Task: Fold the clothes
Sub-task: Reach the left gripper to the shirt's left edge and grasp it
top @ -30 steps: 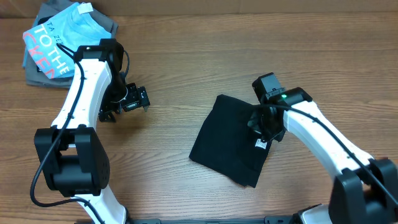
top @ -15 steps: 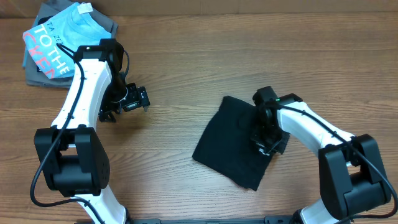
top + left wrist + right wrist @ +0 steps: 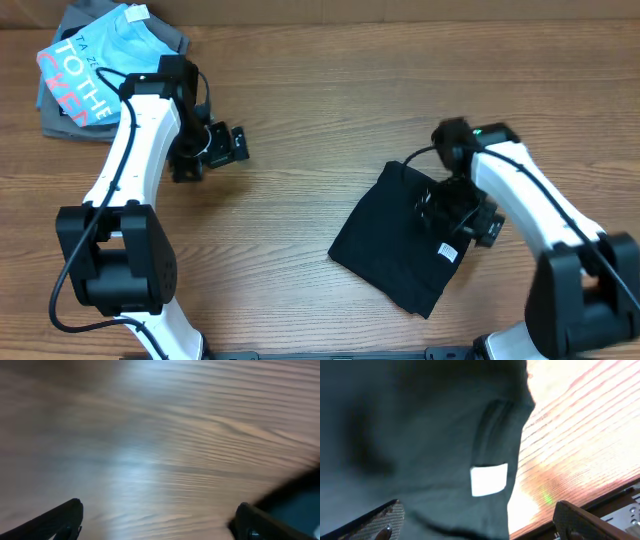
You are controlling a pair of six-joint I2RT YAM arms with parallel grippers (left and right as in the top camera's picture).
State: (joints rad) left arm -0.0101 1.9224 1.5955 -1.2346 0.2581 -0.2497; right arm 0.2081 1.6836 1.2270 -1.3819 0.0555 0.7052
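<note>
The left gripper should next grab the folded black shirt by its edge opposite the white tag, to lay the shirt on the folded garments.
The clothes, a black shirt (image 3: 395, 243) folded into a rough square, lie flat on the wooden table right of centre, with a small white tag (image 3: 447, 251) near the right edge. My right gripper (image 3: 452, 214) hovers over that right edge. In the right wrist view the black shirt (image 3: 410, 435) and its white tag (image 3: 489, 480) fill the left and middle, with bare wood at the right, and the right gripper (image 3: 477, 525) stands open above them, holding nothing. My left gripper (image 3: 215, 148) is far to the left over bare wood, open and empty; its wrist view shows the left gripper (image 3: 160, 522) with its jaws wide apart.
A light blue T-shirt with coral lettering (image 3: 85, 60) lies on grey folded garments (image 3: 58, 118) at the back left corner. The table's front edge (image 3: 620, 502) runs close to the shirt's near corner. A blurred dark shape (image 3: 300, 495) shows at the left wrist view's right.
The right gripper went from shut on the black shirt to open, letting it go. The shirt now lies further right and slightly nearer. The left gripper shifted slightly up and right.
</note>
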